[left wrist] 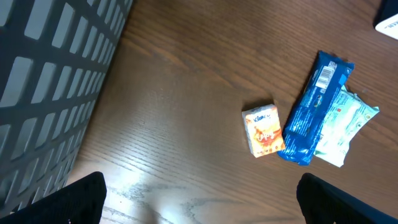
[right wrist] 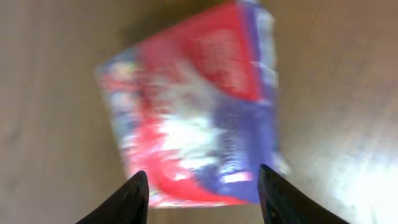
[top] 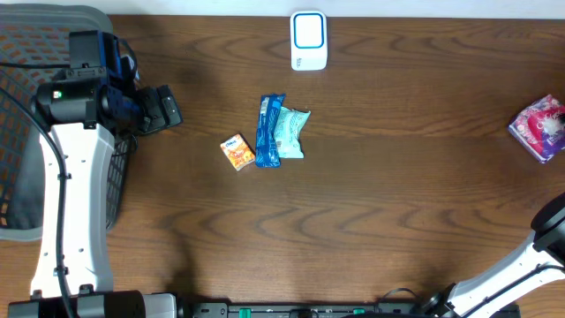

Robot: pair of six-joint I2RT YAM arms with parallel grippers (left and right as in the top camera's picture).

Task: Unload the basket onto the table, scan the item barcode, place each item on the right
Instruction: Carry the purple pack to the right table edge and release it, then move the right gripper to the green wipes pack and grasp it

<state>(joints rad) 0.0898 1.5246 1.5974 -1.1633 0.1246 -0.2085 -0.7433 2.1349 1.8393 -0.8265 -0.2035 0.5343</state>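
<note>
My right gripper is about to grab the pale teal packet by its near end [top: 290, 151]. This will leave the rest uncovered, so I can scan the packet's barcode.
A white barcode scanner [top: 308, 41] stands at the table's far edge. In the middle lie a small orange box [top: 237, 152], a blue packet [top: 267, 131] and a pale teal packet [top: 291, 132]; the blue one rests partly on the teal one. My left gripper [top: 168, 108] hovers open to their left, holding nothing, and its wrist view shows the orange box [left wrist: 263, 130] and blue packet [left wrist: 313, 109] ahead. A red and purple packet [top: 538, 128] lies at the right edge. In the blurred right wrist view my right gripper [right wrist: 204, 199] stands open, the packet [right wrist: 199, 106] lying just beyond its tips.
A dark mesh basket [top: 26, 132] sits on the table's left end, its wall [left wrist: 43, 87] close beside the left gripper. Part of the right arm [top: 552, 230] enters at the bottom right corner. Bare wood lies between the middle items and the red packet.
</note>
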